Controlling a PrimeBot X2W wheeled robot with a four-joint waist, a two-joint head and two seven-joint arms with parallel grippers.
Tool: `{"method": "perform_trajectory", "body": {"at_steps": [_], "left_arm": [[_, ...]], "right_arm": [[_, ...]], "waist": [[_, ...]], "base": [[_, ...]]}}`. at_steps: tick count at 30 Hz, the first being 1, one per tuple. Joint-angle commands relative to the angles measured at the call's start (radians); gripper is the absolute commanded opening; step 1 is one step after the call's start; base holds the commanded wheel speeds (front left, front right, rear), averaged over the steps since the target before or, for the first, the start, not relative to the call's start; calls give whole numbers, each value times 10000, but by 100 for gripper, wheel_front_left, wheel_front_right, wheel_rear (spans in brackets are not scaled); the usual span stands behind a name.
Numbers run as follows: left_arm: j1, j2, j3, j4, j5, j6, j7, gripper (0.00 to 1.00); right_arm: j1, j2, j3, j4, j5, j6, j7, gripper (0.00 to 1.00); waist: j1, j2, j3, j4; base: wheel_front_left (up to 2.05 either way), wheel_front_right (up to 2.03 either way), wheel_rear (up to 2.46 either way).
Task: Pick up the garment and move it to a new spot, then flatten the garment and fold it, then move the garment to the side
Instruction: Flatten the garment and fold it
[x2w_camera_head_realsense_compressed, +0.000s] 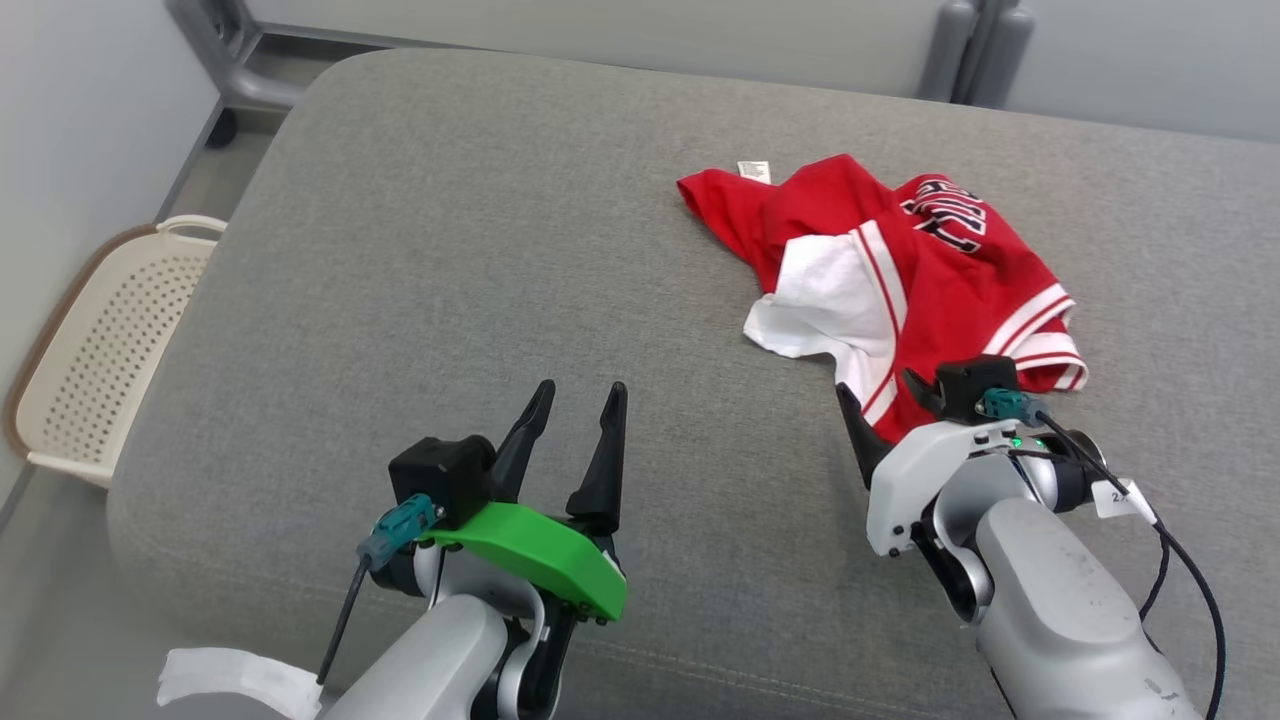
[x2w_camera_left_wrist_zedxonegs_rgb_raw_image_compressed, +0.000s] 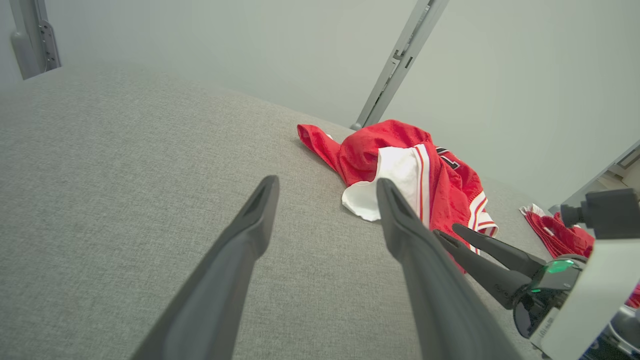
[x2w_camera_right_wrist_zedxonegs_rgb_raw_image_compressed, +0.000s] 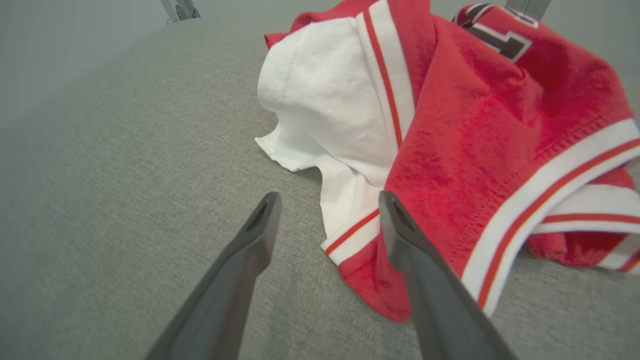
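I need to grab the jersey by its white panel (x2w_camera_head_realsense_compressed: 854, 356) (x2w_camera_right_wrist_zedxonegs_rgb_raw_image_compressed: 351, 195) with my right gripper next. I will spread the crumpled jersey flat on the padded surface.
The garment (x2w_camera_head_realsense_compressed: 900, 270) is a red jersey with white panels and striped trim, lying crumpled on the right half of the grey padded surface (x2w_camera_head_realsense_compressed: 450, 250). My right gripper (x2w_camera_head_realsense_compressed: 875, 385) stands open at its near edge. In the right wrist view the garment (x2w_camera_right_wrist_zedxonegs_rgb_raw_image_compressed: 450, 125) has its striped hem between and beyond the open fingers of the right gripper (x2w_camera_right_wrist_zedxonegs_rgb_raw_image_compressed: 328, 196). My left gripper (x2w_camera_head_realsense_compressed: 580, 395) is open over bare padding, well left of the garment. The left wrist view has the left gripper (x2w_camera_left_wrist_zedxonegs_rgb_raw_image_compressed: 327, 182) open, the garment (x2w_camera_left_wrist_zedxonegs_rgb_raw_image_compressed: 400, 155) ahead to the right and the right gripper (x2w_camera_left_wrist_zedxonegs_rgb_raw_image_compressed: 446, 230) at its edge.
A beige perforated basket (x2w_camera_head_realsense_compressed: 110, 340) sits on the floor off the surface's left edge. Grey frame legs (x2w_camera_head_realsense_compressed: 230, 60) stand behind the far edge. Another red cloth (x2w_camera_left_wrist_zedxonegs_rgb_raw_image_compressed: 560, 235) lies further right in the left wrist view.
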Motion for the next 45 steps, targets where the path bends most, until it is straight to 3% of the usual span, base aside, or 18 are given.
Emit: {"method": "perform_trajectory", "body": {"at_steps": [1, 15, 16, 17, 21, 26, 33, 45], "left_arm": [[94, 38, -9, -101, 93, 65, 6, 100], [-86, -196, 16, -272, 165, -19, -87, 100], [-96, -208, 32, -259, 171, -29, -97, 100], [-105, -219, 50, -245, 179, -28, -106, 100], [-110, -214, 133, -201, 210, -43, -98, 100], [-71, -185, 223, -180, 219, -26, -122, 100], [114, -94, 328, -253, 266, 61, -149, 100], [374, 119, 450, -472, 257, 235, -119, 100]], "right_arm": [[-294, -58, -98, 399, -99, -4, -1, 100], [-2238, -348, -738, 3702, -1107, -4, -410, 100], [-2321, -349, -785, 3872, -1157, -4, -460, 85], [-2395, -357, -853, 4017, -1218, -4, -531, 51], [-2653, -353, -1046, 4491, -1462, -4, -854, 0], [-2837, -262, -959, 4793, -1607, -5, -1216, 0], [-2784, -420, 67, 4704, -1423, -5, -1846, 0], [-1257, -2081, 2144, 3059, 173, -8, -1600, 0]], "waist": [[0, 0, 343, 595], [0, 0, 824, 1446], [0, 0, 835, 1451], [0, 0, 842, 1446], [0, 0, 847, 1352], [0, 0, 815, 1098], [0, 0, 635, 404], [0, 0, 403, -989]], "base": [[0, 0, 0], [0, 0, 0], [0, 0, 0], [0, 0, 0], [0, 0, 0], [0, 0, 0], [0, 0, 0], [0, 0, 0]]}}
